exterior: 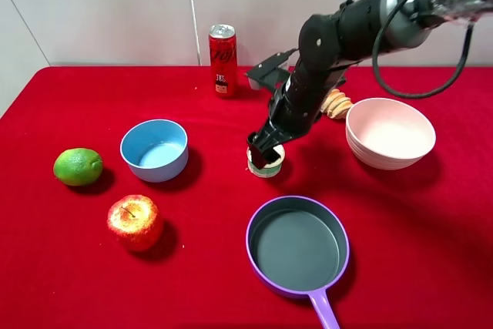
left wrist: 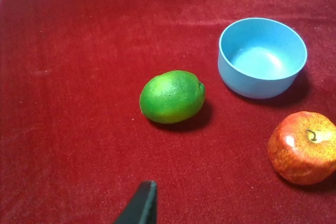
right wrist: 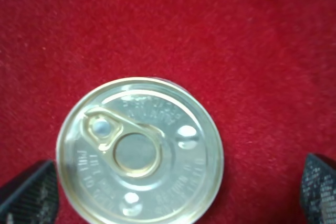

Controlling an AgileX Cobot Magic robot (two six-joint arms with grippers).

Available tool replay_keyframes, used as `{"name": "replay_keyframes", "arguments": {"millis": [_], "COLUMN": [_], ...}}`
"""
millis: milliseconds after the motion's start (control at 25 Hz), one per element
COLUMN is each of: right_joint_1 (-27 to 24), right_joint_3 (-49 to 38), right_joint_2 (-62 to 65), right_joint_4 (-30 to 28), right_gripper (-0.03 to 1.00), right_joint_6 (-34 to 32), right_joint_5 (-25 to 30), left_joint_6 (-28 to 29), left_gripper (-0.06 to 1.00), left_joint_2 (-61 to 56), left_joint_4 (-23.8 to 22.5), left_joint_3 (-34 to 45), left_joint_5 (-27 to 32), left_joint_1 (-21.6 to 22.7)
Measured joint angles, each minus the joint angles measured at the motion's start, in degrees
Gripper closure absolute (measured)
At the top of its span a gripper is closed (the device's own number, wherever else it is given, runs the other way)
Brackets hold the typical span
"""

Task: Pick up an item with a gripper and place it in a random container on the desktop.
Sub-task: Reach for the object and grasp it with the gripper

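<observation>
My right gripper's fingers are above the silver pull-tab lid point(right wrist: 139, 153). My right gripper should go lower before it closes on the can.
The small tin can point(exterior: 273, 166) with a silver pull-tab lid stands on the red desktop point(exterior: 208, 267) near the middle. My right gripper point(exterior: 260, 152) is right over it. In the right wrist view the can's lid point(right wrist: 139, 150) lies between the two black fingertips point(right wrist: 26, 192), which stand wide apart on either side, so the gripper point(right wrist: 173, 190) is open around the can. The light blue bowl point(exterior: 155, 149) sits empty to the can's left; it also shows in the left wrist view point(left wrist: 261, 56). Only one dark fingertip point(left wrist: 140, 206) of the left gripper shows.
A green lime point(exterior: 78, 166) lies left of the blue bowl, and a red apple point(exterior: 135, 222) in front of it. A tall red soda can point(exterior: 223, 60) stands at the back. A pink bowl point(exterior: 389, 132) is on the right, a purple pan point(exterior: 297, 246) in front.
</observation>
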State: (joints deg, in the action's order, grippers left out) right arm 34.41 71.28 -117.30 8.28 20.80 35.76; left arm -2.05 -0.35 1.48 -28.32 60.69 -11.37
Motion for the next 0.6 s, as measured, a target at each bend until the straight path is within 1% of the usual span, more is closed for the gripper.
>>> {"name": "replay_keyframes", "arguments": {"millis": [320,600], "right_joint_1": [0.2,0.2], "right_joint_3": [0.0,0.0], "right_joint_2": [-1.7,-3.4], "right_joint_4": [0.5,0.6], "right_gripper": [0.27,0.27], "right_joint_6": [0.0,0.0], "right_joint_5": [-2.3,-3.1], "left_joint_6": [0.0,0.0], "left_gripper": [-0.04,-0.04], "left_joint_2": [0.0,0.0], "left_joint_4": [0.0,0.0], "left_joint_3": [0.0,0.0], "left_joint_5": [0.0,0.0], "left_joint_1": [0.0,0.0]}}
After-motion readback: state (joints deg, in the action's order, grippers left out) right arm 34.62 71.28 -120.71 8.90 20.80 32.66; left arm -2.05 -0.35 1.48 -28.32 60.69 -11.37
